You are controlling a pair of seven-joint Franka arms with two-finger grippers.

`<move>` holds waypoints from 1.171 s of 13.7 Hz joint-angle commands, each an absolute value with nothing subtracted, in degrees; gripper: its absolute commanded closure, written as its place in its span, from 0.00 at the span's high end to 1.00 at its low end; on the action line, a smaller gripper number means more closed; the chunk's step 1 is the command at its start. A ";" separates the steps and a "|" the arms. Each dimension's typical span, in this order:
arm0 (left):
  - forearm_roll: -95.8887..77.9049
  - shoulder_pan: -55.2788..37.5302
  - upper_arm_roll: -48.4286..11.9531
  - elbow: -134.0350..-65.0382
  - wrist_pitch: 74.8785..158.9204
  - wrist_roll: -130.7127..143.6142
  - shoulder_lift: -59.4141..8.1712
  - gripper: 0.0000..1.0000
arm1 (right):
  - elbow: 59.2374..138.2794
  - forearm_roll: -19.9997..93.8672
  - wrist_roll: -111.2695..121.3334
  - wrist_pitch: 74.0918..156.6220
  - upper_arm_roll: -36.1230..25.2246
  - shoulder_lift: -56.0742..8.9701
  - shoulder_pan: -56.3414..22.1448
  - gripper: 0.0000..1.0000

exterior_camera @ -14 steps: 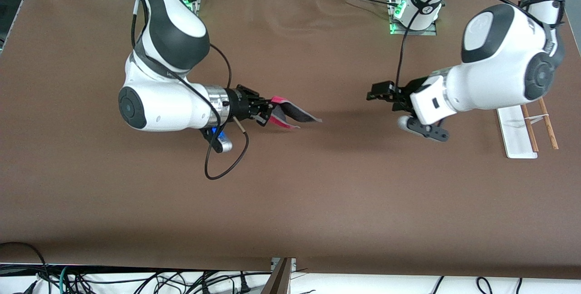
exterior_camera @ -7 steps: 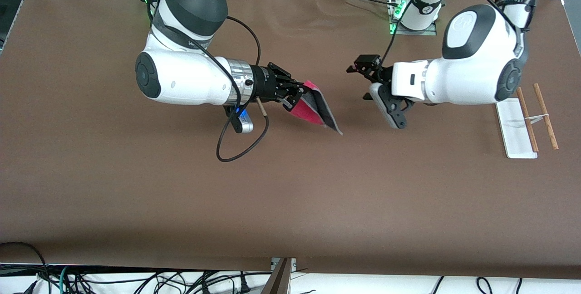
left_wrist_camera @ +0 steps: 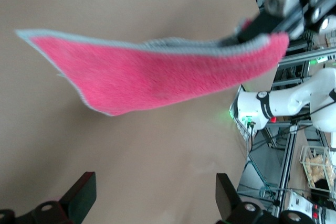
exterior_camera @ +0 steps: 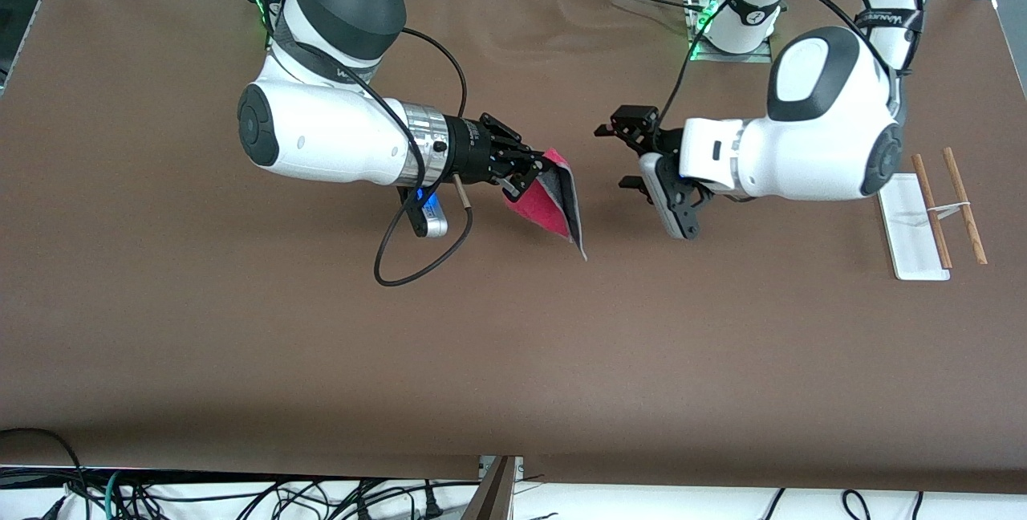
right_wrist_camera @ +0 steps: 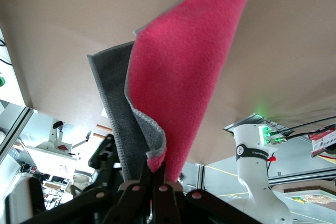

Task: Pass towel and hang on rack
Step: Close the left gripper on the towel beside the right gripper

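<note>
My right gripper's fingers cover one end of the towel. So my left gripper reaches the towel (exterior_camera: 570, 222) (left_wrist_camera: 86, 72) next and grabs it beside my right gripper.
My right gripper (exterior_camera: 536, 175) is shut on one end of the pink-red towel (exterior_camera: 552, 203) and holds it above the middle of the table. The towel hangs folded, grey edge showing. In the right wrist view the closed jaws (right_wrist_camera: 160, 174) pinch the towel (right_wrist_camera: 184, 77). My left gripper (exterior_camera: 619, 156) is open and empty, pointing at the towel with a small gap between them. In the left wrist view its spread fingers (left_wrist_camera: 79, 203) frame the towel (left_wrist_camera: 157, 74), which is apart from them. The rack (exterior_camera: 911, 223), a white base with two wooden rods (exterior_camera: 932, 215), stands at the left arm's end of the table.
A black cable loop (exterior_camera: 417, 259) hangs from my right wrist over the brown table (exterior_camera: 513, 359). The two arm bases (exterior_camera: 734, 18) stand along the table's top edge in the front view. The left arm's bulky elbow (exterior_camera: 826, 127) is over the table next to the rack.
Both arms swung toward the middle. The left gripper moved closer to the towel. The towel stayed in the right gripper.
</note>
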State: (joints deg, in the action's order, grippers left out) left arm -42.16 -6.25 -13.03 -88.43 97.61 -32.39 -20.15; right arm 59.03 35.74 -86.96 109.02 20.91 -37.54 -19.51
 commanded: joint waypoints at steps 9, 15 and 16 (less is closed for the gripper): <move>-55.55 -4.22 -13.01 -75.96 97.21 -51.33 -30.41 1.00 | 58.97 35.68 -88.07 109.34 21.09 -36.91 -20.04 0.00; -55.37 -5.80 -13.10 -70.93 97.91 -53.07 -34.27 1.00 | 58.97 35.60 -87.98 109.34 20.92 -36.12 -20.04 0.00; -55.28 -5.97 -13.18 -71.54 97.74 -55.35 -34.28 1.00 | 58.97 35.51 -87.98 109.42 20.92 -36.12 -20.13 0.00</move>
